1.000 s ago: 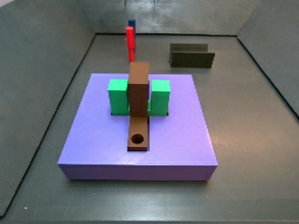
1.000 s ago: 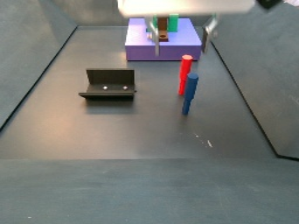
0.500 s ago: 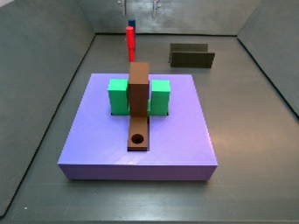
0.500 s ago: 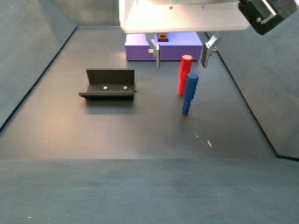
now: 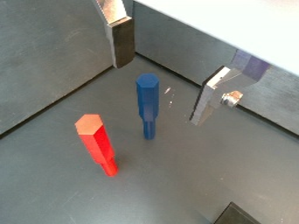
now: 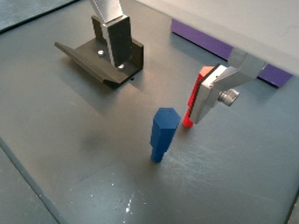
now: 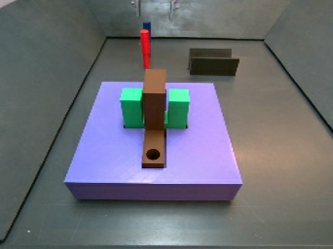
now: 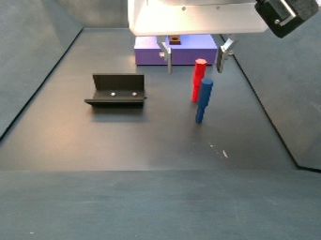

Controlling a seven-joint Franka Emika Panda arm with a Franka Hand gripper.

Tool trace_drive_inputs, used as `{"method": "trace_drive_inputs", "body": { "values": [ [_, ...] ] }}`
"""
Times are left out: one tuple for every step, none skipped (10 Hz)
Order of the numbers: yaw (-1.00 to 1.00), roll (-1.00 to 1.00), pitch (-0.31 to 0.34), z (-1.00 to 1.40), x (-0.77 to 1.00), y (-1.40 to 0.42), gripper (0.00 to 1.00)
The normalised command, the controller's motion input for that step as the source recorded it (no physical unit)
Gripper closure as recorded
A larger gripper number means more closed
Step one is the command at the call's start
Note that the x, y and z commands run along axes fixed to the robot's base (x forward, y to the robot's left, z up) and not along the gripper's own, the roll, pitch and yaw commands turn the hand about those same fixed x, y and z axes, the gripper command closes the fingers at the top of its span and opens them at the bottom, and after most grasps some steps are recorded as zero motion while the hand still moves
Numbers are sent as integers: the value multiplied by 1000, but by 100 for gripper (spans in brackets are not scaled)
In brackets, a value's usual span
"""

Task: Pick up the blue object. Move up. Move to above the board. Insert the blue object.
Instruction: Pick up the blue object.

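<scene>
The blue object has a thicker upper section, and its narrow lower end should stay free to go into the board. My gripper will grab the object by that upper section next.
The blue object (image 5: 147,103) is a slim dark-blue peg standing upright on the grey floor, close beside the red stick (image 5: 96,144). It also shows in a wrist view (image 6: 163,134) and a side view (image 8: 202,101), and its tip peeks above the red stick (image 7: 146,26). My gripper (image 5: 170,66) is open and empty, hanging above the blue object with one finger on each side, not touching it. It shows in a side view (image 8: 192,54). The board (image 7: 155,117), a brown plank with a round hole, lies between two green blocks on the purple slab (image 7: 196,160).
The red stick (image 8: 198,79) stands upright right next to the blue object. The fixture (image 8: 116,91) stands on the floor to one side, seen also in a side view (image 7: 213,63) and a wrist view (image 6: 103,63). Grey walls enclose the floor.
Over the last second the gripper moved down a little, then held still. The sticks and the board have not moved.
</scene>
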Motion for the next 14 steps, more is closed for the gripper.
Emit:
{"method": "trace_drive_inputs", "body": {
  "values": [
    [-34,-21,0,-203,0,34,0],
    [-51,-56,0,-346,-23,94,0],
    [-80,-24,0,-354,-129,151,0],
    [-146,-7,0,-249,-249,200,0],
    [-154,0,0,-234,-229,171,0],
    [-94,-19,0,-189,-43,51,0],
    [-91,-19,0,-200,-34,31,0],
    [-91,-7,0,-203,-40,31,0],
    [-97,0,0,-203,-63,51,0],
    [-91,0,0,-180,-46,66,0],
    [-69,4,0,-146,0,74,0],
    [-40,20,4,-169,0,103,0],
    [-3,11,14,-94,0,54,0],
    [0,0,0,0,0,0,0]
  ]
}}
